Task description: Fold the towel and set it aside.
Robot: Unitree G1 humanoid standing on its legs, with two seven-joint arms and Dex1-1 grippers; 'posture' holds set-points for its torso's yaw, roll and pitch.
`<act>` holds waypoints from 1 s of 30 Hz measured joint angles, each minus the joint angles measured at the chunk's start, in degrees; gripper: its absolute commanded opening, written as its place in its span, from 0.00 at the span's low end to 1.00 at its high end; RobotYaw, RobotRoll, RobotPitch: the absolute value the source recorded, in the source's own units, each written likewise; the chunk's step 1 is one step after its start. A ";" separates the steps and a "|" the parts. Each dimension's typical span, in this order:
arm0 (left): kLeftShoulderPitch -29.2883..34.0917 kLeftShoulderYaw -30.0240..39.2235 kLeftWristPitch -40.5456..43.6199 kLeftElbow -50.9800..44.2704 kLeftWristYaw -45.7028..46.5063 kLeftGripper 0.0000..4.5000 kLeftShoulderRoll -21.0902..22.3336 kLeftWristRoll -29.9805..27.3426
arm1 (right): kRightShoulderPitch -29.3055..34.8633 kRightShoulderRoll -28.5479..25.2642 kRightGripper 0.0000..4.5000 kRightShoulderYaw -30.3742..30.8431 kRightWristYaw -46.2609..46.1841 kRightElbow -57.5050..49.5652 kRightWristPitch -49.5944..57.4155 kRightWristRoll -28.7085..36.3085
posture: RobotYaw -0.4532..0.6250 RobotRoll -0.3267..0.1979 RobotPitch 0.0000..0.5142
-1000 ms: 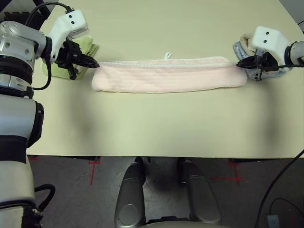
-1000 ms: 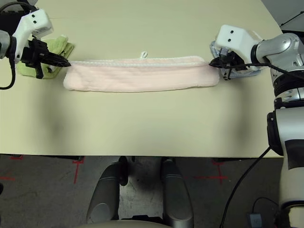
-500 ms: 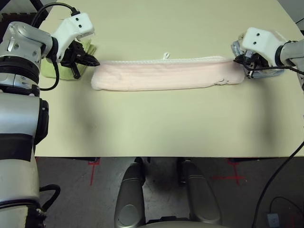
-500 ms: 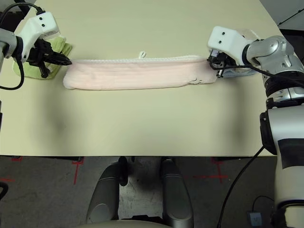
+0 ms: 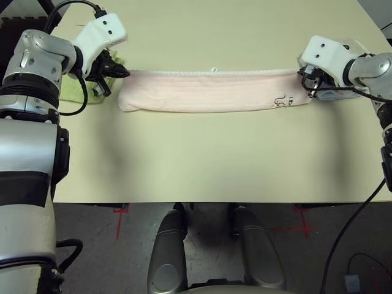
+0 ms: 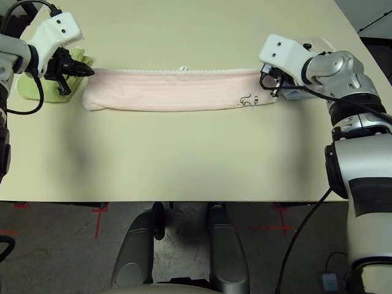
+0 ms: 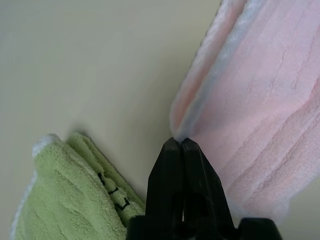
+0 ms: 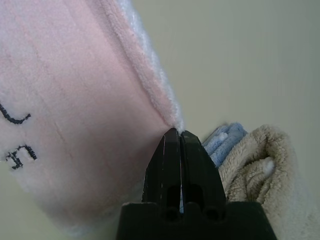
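Observation:
The towel's corner (image 7: 181,131) meets the lower layer's trimmed edge (image 7: 196,71) and the towel would stay folded, so it is time for my left gripper to open now.
The pale pink towel (image 5: 208,90) lies as a long narrow strip across the far half of the table, white trim along its far edge. Its small dark embroidered mark (image 5: 283,101) faces up near the right end. My left gripper (image 5: 125,73) is shut on the towel's far left corner, and in the left wrist view the fingertips (image 7: 170,150) pinch that corner of the towel (image 7: 250,100). My right gripper (image 5: 301,73) is shut on the far right corner. The right wrist view shows its tips (image 8: 172,137) at the towel's (image 8: 75,100) trimmed edge.
A lime-green cloth (image 7: 65,195) lies folded just beyond the towel's left end, under my left wrist. Folded light-blue (image 8: 225,142) and beige (image 8: 265,170) towels sit just past the right end. The table's front edge (image 5: 208,202) runs near me, with bare tabletop (image 5: 208,153) between.
Both grippers moved away from me with the towel's end corners. The strip shifted farther back, got narrower, and its embroidered mark turned up near the right end.

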 measured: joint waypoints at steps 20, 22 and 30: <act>-0.31 9.94 0.18 -0.39 -1.50 0.99 -0.36 -3.34 | -0.09 2.68 1.00 -13.89 -0.76 -0.31 2.77 12.39 | 0.38 0.62 0.54; -1.21 14.74 1.05 -0.90 -3.46 0.99 -0.44 -7.67 | 0.00 3.47 1.00 -20.02 4.68 -1.72 7.51 19.62 | 0.39 0.62 0.54; 6.42 24.07 5.67 -7.78 -14.94 0.99 -2.31 -19.66 | 11.99 7.66 1.00 -33.31 9.41 -22.45 34.81 39.85 | 0.38 0.62 0.53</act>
